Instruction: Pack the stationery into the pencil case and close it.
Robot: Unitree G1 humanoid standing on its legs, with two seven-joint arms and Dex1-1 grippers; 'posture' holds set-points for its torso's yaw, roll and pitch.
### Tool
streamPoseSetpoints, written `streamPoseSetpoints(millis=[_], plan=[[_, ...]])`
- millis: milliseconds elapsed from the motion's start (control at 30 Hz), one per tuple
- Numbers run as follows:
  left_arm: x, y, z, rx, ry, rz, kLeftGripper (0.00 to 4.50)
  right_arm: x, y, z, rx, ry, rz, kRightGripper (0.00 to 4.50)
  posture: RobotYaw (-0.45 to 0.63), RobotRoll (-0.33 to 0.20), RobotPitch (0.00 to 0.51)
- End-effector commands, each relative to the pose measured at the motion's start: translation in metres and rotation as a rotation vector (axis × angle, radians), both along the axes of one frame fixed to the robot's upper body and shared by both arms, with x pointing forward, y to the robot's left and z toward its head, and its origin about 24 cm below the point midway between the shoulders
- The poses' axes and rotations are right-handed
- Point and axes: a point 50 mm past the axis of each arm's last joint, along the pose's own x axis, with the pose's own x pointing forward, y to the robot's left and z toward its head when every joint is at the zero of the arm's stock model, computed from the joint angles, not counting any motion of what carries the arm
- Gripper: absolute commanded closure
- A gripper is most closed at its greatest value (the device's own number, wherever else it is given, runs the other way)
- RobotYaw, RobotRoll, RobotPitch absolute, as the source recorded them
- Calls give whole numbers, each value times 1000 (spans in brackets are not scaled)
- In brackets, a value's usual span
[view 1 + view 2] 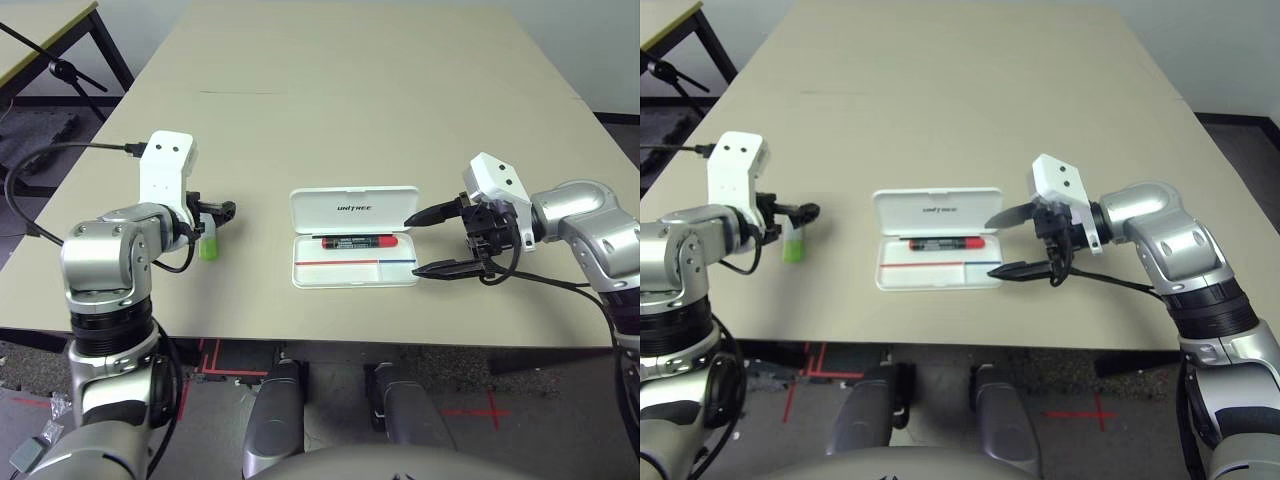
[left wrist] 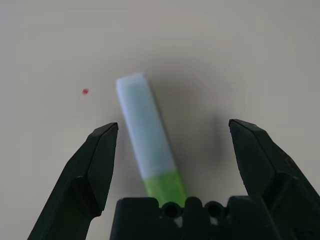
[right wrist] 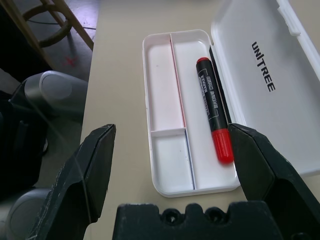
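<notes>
My left gripper's fingers are still above the stick (image 1: 208, 243), with shadowed tabletop beside it. My left gripper lowers and only then closes on the stick.
The white pencil case (image 1: 355, 270) lies open in the middle of the table, its lid (image 1: 355, 208) marked "UNITREE" folded back flat. A black marker (image 1: 360, 242) with a red cap lies in the case's long compartment. My right gripper (image 1: 410, 245) hovers open at the case's right end, with nothing between its fingers. To the left, a lime-green-and-white stick (image 1: 208, 243) lies on the table. My left gripper (image 1: 218, 215) is open just above it, and the stick (image 2: 150, 140) lies between the spread fingers, untouched.
The beige table (image 1: 340, 100) runs far back behind the case. A second table (image 1: 40, 30) and a black stand (image 1: 60, 65) are off the far left corner. The front edge is close below the case.
</notes>
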Motion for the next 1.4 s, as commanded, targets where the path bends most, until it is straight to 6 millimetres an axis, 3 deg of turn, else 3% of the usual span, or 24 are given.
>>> streamPoseSetpoints(millis=[33,233,933,1067,1267,1300,1400], plan=[[1,10,-6,-5,47,102,0,-2,1,-1,-8,-5,5,28,94,0,143],[3,18,-14,2,112,145,0,-3,0,-2,-9,-12,-3,28,76,0,142],[18,2,-33,33,163,80,0,-7,1,-5,-11,-25,-24,28,52,0,141],[17,3,-36,38,182,76,935,-7,1,-5,-12,-27,-28,0,45,0,141],[16,3,-38,43,206,56,3195,-6,0,-5,-14,-32,-30,0,48,0,140],[16,3,-38,44,205,52,3421,-5,1,-5,-14,-32,-30,0,48,0,140],[16,5,-36,52,198,46,3412,-5,2,-5,-13,-34,-28,0,50,0,140]])
